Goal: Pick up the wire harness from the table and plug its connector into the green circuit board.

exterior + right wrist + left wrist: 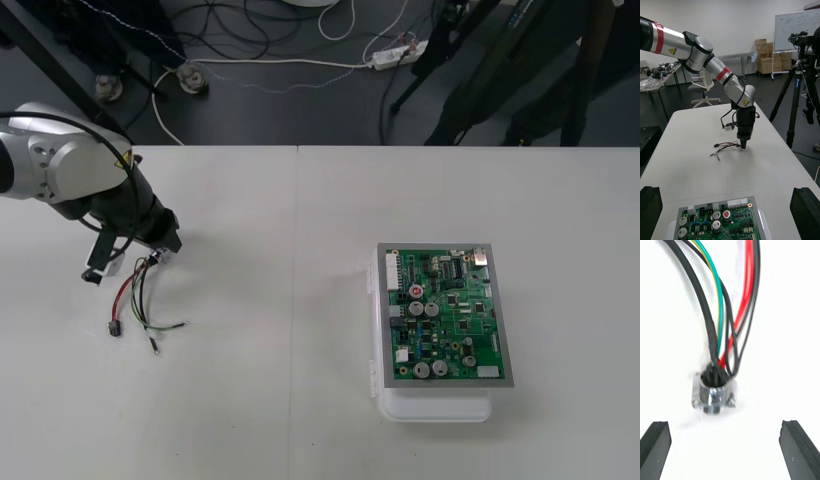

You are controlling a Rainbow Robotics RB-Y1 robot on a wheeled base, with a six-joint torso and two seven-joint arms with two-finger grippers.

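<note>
I will next grab the wire harness by its round metal socket [159,256] with my left gripper. That leaves the small black plug [115,329] free to go into the green circuit board.
The wire harness [138,300] lies at the table's left, its red, black and green wires fanned out, with the small black plug [115,329] at the near end. Its round metal socket [713,392] rests on the table just ahead of my left gripper [724,450], which is open, with the fingers [655,446] far apart and nothing between them. From the front, the left gripper [150,250] stands over the socket end. The green circuit board [445,315] sits on its white base [435,405] at the right. My right gripper [728,192] is open off to the right of the board, out of the front view.
A seam [296,300] runs down the table between the harness and the board. Dark floor with cables and tripod legs [440,90] lies beyond the far edge.
</note>
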